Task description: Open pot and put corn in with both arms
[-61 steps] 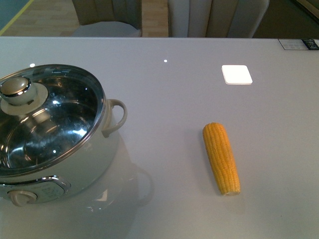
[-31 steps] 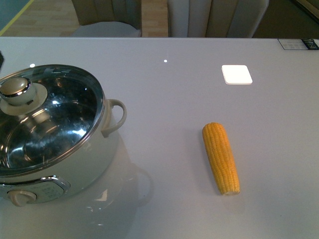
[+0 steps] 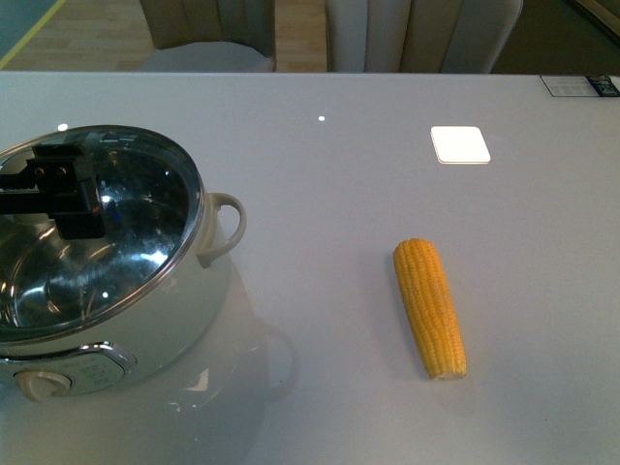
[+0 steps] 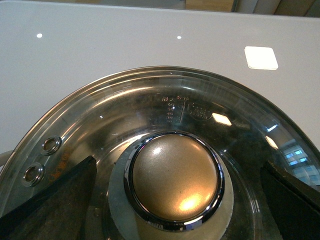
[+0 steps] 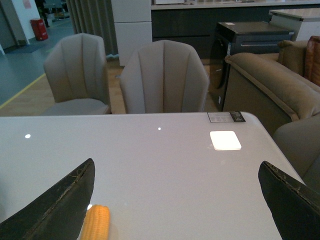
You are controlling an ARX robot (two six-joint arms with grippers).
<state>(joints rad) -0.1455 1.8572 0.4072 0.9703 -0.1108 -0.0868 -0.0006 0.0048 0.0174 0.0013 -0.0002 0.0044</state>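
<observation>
The left gripper grabs the glass lid by its narrow gold knob (image 4: 175, 181) next, since the lid spreads far wider than my open fingers.
The white pot (image 3: 208, 291) stands at the table's left with its glass lid (image 3: 145, 223) on. My left gripper (image 3: 60, 197) is open above the lid and hides the knob in the front view. In the left wrist view the gold lid knob (image 4: 173, 179) sits between the two black fingers (image 4: 50, 205) of the left gripper (image 4: 172, 202), which are apart from it. The corn (image 3: 429, 307) lies on the table to the right of the pot. My right gripper (image 5: 175, 210) is open above the table, with the corn's tip (image 5: 96, 222) beside one finger (image 5: 55, 210). It is out of the front view.
A white square patch (image 3: 460, 144) lies on the grey table (image 3: 320, 194) behind the corn. A small printed card (image 3: 579, 85) sits at the far right edge. Chairs (image 5: 162, 77) stand behind the table and a sofa (image 5: 272, 85) stands to the right.
My left gripper has come in from the left over the pot lid and now covers the knob. The pot and the corn have not moved.
</observation>
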